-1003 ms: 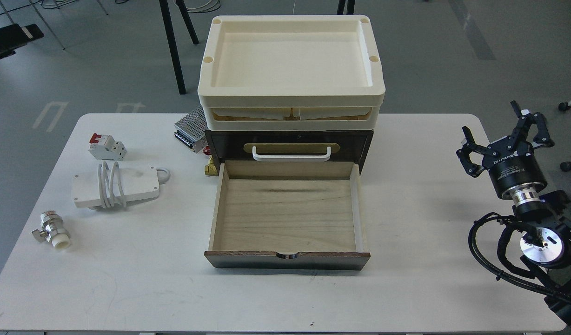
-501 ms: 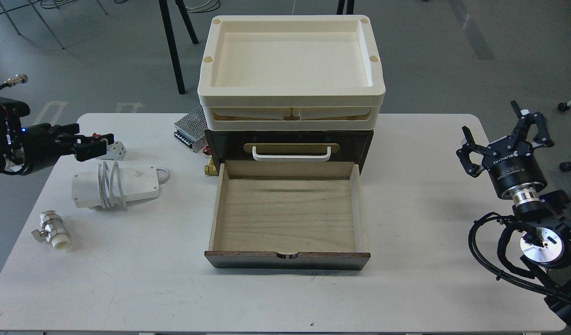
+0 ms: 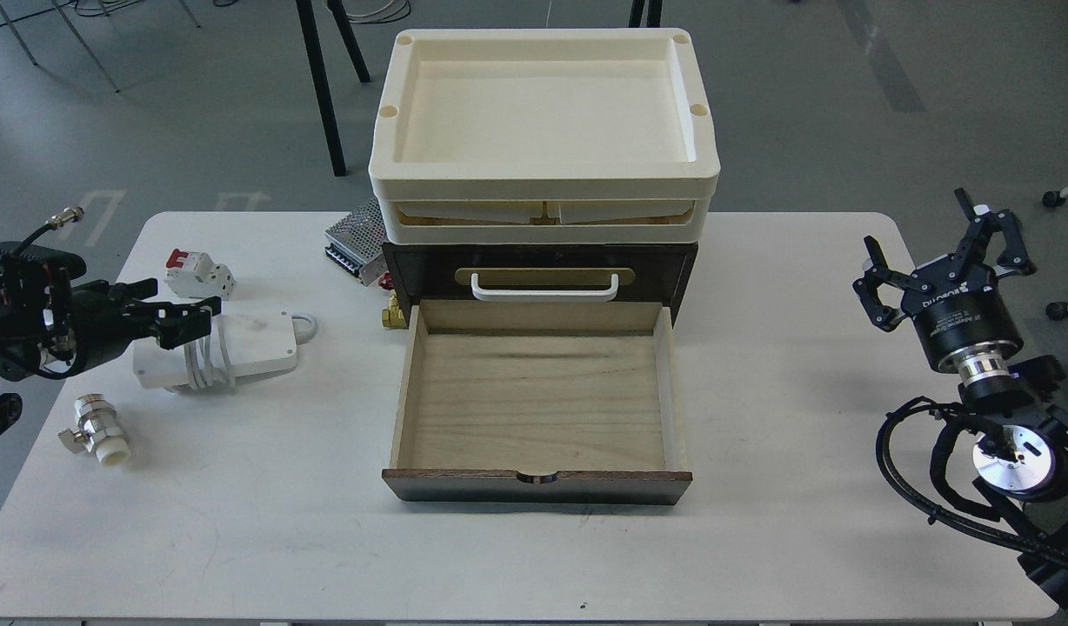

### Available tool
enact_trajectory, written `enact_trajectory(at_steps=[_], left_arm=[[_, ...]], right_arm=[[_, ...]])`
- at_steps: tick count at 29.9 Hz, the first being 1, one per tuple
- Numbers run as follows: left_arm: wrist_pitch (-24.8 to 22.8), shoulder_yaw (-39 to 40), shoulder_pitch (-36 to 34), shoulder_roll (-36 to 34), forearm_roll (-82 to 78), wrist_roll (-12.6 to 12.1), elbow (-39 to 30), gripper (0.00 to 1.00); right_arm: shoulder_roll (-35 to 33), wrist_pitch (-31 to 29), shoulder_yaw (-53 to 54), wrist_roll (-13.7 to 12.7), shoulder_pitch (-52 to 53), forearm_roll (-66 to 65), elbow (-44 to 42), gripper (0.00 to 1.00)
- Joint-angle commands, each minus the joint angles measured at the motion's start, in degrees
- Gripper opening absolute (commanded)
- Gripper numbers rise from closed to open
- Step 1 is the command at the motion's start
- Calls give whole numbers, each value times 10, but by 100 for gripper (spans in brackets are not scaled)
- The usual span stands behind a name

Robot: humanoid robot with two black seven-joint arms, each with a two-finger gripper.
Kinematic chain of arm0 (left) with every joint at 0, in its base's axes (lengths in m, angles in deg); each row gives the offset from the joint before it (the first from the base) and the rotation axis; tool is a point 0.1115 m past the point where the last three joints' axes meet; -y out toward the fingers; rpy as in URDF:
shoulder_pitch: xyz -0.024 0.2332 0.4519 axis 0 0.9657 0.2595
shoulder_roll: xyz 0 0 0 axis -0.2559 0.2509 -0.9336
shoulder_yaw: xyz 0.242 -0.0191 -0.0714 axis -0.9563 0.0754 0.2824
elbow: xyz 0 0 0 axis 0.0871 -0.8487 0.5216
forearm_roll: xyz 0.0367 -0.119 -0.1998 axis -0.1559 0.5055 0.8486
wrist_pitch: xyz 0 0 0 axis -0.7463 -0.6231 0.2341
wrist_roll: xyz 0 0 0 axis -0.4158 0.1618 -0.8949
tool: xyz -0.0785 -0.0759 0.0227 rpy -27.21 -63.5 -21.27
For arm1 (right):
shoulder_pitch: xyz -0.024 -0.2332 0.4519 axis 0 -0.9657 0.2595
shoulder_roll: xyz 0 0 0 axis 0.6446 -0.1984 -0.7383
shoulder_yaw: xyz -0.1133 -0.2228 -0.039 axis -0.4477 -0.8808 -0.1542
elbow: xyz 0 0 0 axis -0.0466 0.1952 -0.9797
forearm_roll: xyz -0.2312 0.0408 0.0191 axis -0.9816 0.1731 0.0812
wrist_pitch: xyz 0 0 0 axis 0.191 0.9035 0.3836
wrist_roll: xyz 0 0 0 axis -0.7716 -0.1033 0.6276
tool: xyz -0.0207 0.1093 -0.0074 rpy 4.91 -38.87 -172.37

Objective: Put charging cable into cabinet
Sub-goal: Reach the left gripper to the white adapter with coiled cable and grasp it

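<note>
My left gripper picks up the charging cable by its wound middle next, since the charging cable's flat block stretches long to both sides of its cord.
The charging cable, a flat white block with a white cord wound round its middle, lies on the table left of the cabinet. My left gripper comes in from the left, open, its fingertips over the block's left end and the cord. I cannot tell whether it touches them. The cabinet is dark brown with a cream tray top and a white handle. Its light wood drawer is pulled out and empty. My right gripper is open and empty at the table's right edge.
A small white breaker with a red switch lies just behind the cable. A metal valve lies in front of it. A perforated metal box and a brass fitting sit by the cabinet's left side. The white table bears everything.
My left arm has come into view from the left and moved down and right, from over the breaker to over the cable's left end. The right arm has not moved.
</note>
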Motion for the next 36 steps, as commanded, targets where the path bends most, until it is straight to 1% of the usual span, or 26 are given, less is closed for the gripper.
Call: enact_trajectory(at_steps=[1,8,14,16,18,20,23,25,26,30,32,35,36], left_arm=[[1,-1,18,10,17,0,10,95],[6,0,25,61,37,0,72,95],[15,-1,37,76,47,0,90,94],[19,-1,40,85,48,0,92,89],[20,-2,42,88,47,0,93,81],[21,-2,45,88,46,0,94,76],[22,-2,52,92,46,0,106,66],[25,-3,53,104,45,0,116,57],[30,-3,53,108,45,0,119,50],[65,-3,71,113,40,0,133,31],[77,-4,77,114,44,0,141,23],[84,-3,78,118,45,0,149,16],[84,-3,76,120,45,0,150,15]], right_arm=[[0,0,1,0,0,0,0,99],[0,0,0,0,0,0,0,99],[0,0,1,0,0,0,0,99],[0,0,0,0,0,0,0,99],[0,0,0,0,0,0,0,99],[0,0,1,0,0,0,0,99],[0,0,1,0,0,0,0,99],[0,0,1,0,0,0,0,99],[0,0,1,0,0,0,0,99],[0,0,0,0,0,0,0,99],[0,0,0,0,0,0,0,99],[0,0,0,0,0,0,0,99],[0,0,1,0,0,0,0,99]])
